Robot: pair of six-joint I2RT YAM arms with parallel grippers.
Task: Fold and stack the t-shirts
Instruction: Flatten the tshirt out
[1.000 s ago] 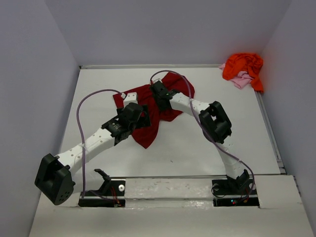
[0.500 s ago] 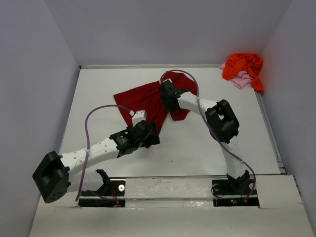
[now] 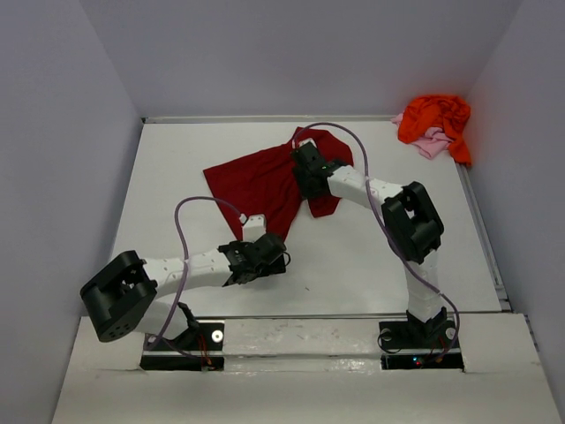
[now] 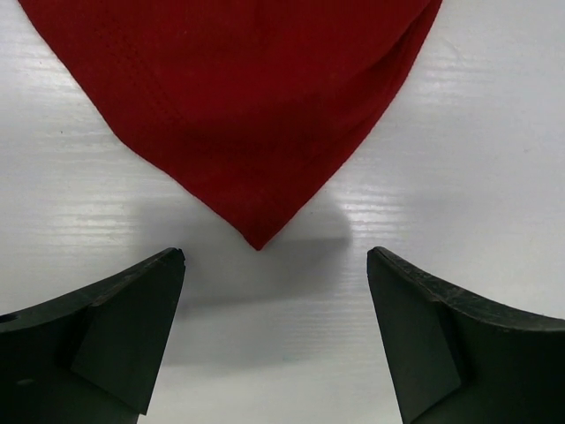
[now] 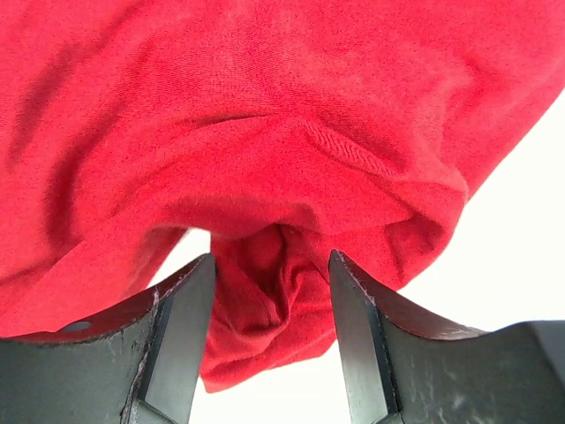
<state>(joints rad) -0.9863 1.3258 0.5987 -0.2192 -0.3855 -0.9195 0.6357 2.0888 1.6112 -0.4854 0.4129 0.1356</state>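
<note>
Next, my right gripper needs to grab the dark red t-shirt's bunched fold (image 5: 275,284) to spread the shirt for folding. The pointed corner is for my left gripper to grab.
The dark red t-shirt (image 3: 256,181) lies partly spread on the white table, with a bunched lump at its right side. In the left wrist view its pointed lower corner (image 4: 256,132) lies flat just ahead of my left gripper (image 4: 275,256), which is open, empty and apart from it; in the top view this gripper (image 3: 272,252) is near the front middle. My right gripper (image 3: 309,172) sits on the shirt's right part, jaws apart around a bunched fold of red cloth (image 5: 274,291). The orange t-shirt (image 3: 434,115) lies crumpled on the pale pink one (image 3: 433,144) at the far right corner.
Grey walls close the table (image 3: 177,150) on the left, back and right. A raised white ledge (image 3: 300,331) with both arm bases runs along the near edge. Purple cables loop above both arms.
My left gripper has pulled back toward the near edge, and the shirt's lower corner now lies flat on the table, free of it. My right gripper has shifted slightly right on the shirt.
</note>
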